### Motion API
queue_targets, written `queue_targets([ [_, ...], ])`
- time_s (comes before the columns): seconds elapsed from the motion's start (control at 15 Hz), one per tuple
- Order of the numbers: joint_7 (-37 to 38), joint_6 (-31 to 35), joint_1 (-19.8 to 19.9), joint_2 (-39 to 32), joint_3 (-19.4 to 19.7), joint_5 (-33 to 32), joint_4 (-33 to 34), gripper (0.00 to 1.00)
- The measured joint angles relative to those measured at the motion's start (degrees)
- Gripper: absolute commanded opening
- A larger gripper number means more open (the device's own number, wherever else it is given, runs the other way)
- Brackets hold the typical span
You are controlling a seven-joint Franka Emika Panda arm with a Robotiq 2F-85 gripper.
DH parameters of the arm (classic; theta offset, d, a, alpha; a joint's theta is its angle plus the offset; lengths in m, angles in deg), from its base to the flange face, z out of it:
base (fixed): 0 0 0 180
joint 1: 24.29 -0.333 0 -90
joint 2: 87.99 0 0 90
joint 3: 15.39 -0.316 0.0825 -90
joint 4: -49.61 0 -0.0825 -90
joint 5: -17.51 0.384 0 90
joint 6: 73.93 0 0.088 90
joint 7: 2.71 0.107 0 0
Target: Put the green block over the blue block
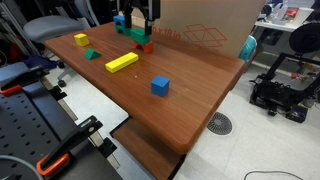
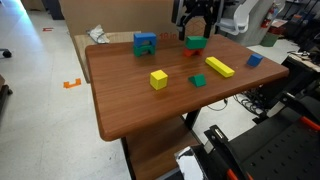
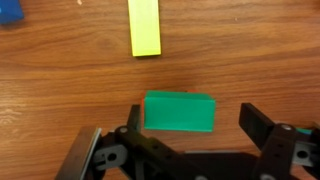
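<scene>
I should close my gripper on the green block now. The block is between my open fingers, its narrow ends face the fingers, and both its sides are free.
The green block (image 3: 179, 111) lies near the table's back edge, seen in both exterior views (image 1: 136, 37) (image 2: 196, 43). The green block rests on a red arch. My gripper (image 3: 193, 128) is open and empty. It hangs just above the green block with one finger on each side, also in both exterior views (image 1: 141, 24) (image 2: 197, 28). The blue block (image 1: 121, 21) (image 2: 145, 46) rests on a green arch near the back edge.
On the table (image 1: 190, 70) lie a long yellow block (image 1: 121, 62) (image 2: 220, 67) (image 3: 144, 28), a yellow cube (image 1: 81, 40) (image 2: 158, 78), a small green piece (image 1: 90, 55) (image 2: 198, 80) and another blue cube (image 1: 160, 86) (image 2: 254, 60). A cardboard box (image 1: 205, 30) stands behind.
</scene>
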Motion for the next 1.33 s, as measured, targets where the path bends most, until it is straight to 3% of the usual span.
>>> queue_targets([
  [0.07,0.0,0.0,-0.12,-0.23,0.06,-0.13,0.21,0.75],
  [0.2,0.0,0.0,-0.23,-0.58,0.16,-0.49,0.57,0.68],
  [0.4,0.0,0.0,-0.25,-0.74,0.36,-0.83,1.08,0.42],
  [0.87,0.21,0.0,-0.77,-0.48,0.58,-1.0,1.4,0.41],
  [1.33,2.44,-0.49,-4.72,4.13,0.09,-0.95,1.51,0.41],
])
